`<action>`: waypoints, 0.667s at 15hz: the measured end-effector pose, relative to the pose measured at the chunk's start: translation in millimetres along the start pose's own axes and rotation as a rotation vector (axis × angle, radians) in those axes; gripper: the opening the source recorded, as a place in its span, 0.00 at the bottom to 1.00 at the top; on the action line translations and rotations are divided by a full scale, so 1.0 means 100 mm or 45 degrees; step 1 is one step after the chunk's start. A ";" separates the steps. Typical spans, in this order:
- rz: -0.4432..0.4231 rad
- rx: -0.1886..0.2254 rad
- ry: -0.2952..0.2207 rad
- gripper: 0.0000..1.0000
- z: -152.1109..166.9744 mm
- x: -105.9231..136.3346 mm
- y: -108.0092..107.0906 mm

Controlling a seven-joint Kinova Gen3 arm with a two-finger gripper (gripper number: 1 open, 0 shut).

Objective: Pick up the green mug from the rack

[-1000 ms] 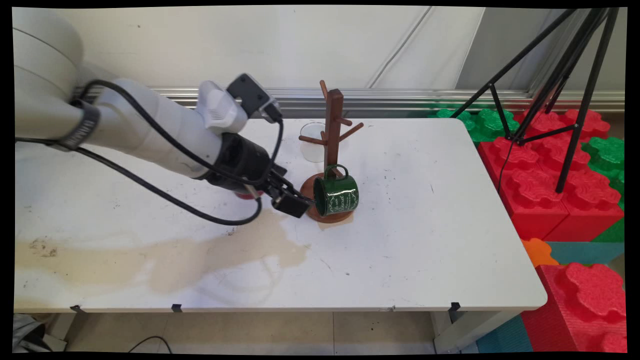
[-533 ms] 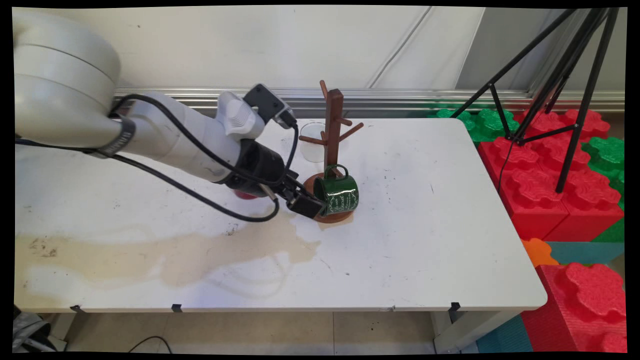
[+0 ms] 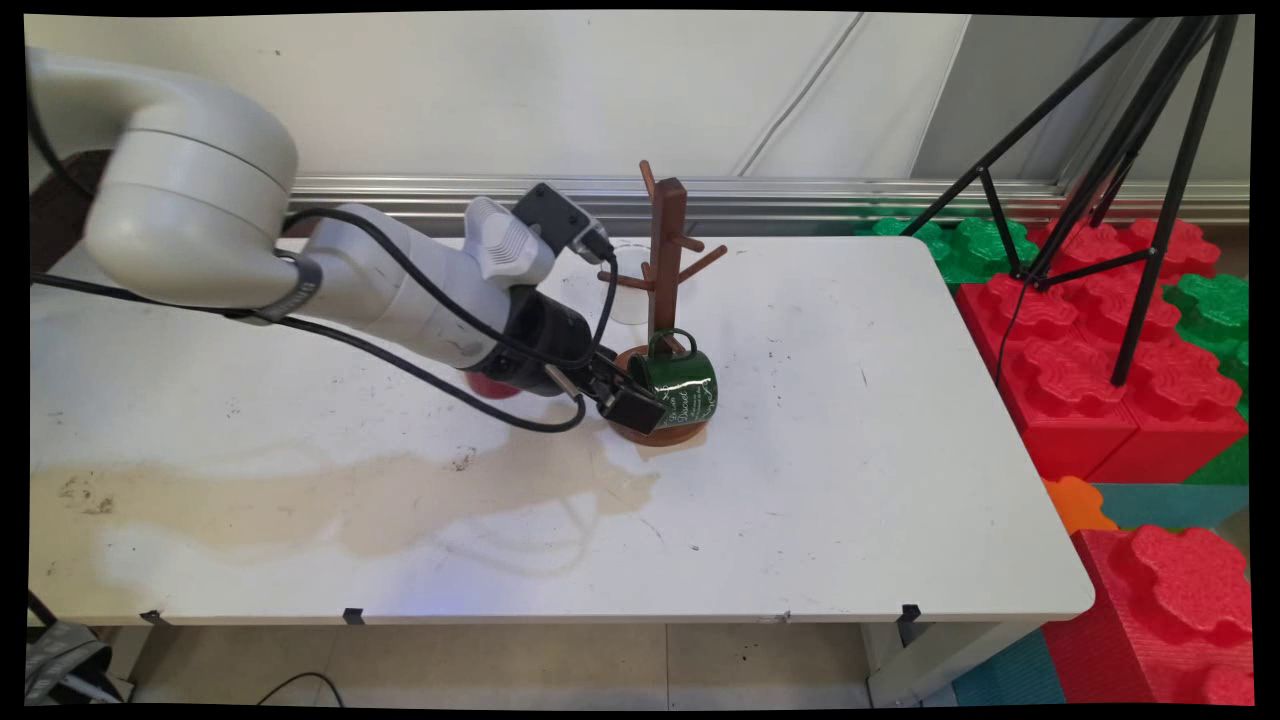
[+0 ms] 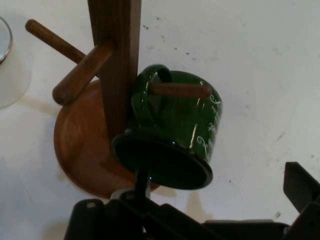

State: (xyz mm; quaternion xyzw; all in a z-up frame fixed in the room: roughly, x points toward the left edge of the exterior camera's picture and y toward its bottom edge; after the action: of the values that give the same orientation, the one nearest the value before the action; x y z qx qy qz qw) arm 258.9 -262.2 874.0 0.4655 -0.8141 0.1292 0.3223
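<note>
I will grab the green mug by its rim [image 4: 199, 175] with my gripper next. This leaves the green mug's handle [image 4: 142, 95] free to slip off the wooden peg.
A dark green enamel mug [image 3: 682, 388] hangs by its handle on a low peg of the wooden mug tree [image 3: 667, 240], its mouth turned toward the arm. My gripper [image 3: 640, 402] is at the mug's rim and is open. In the hand view the mug [image 4: 175, 125] fills the middle. One finger [image 4: 142, 182] reaches up against the rim at the mug's dark mouth, and the other finger [image 4: 300, 187] stands well off to the right, outside the mug. The tree's round base [image 4: 80, 145] lies under the mug.
A white cup [image 3: 628, 300] stands behind the tree, and a small red thing [image 3: 490, 386] shows partly under the arm. The arm's brownish shadow [image 3: 350, 510] spreads over the table's near left. A black tripod [image 3: 1120, 180] and red and green foam blocks [image 3: 1090, 390] are to the right.
The arm has moved right toward the mug tree. The gripper, at first just left of the mug, is now at its rim. The mug and the tree have not moved.
</note>
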 end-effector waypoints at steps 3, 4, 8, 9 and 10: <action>-0.021 -0.015 0.009 1.00 0.11 -0.01 -0.03; -0.029 -0.020 0.012 1.00 0.15 -0.01 -0.05; -0.049 -0.037 0.025 1.00 0.26 -0.03 -0.08; -0.055 -0.043 0.030 1.00 0.28 -0.03 -0.09; -0.058 -0.047 0.033 1.00 0.30 -0.03 -0.09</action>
State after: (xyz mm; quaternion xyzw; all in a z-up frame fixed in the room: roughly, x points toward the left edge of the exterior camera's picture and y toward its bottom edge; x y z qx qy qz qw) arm 255.9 -280.2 848.5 0.4762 -0.8013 0.1128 0.3441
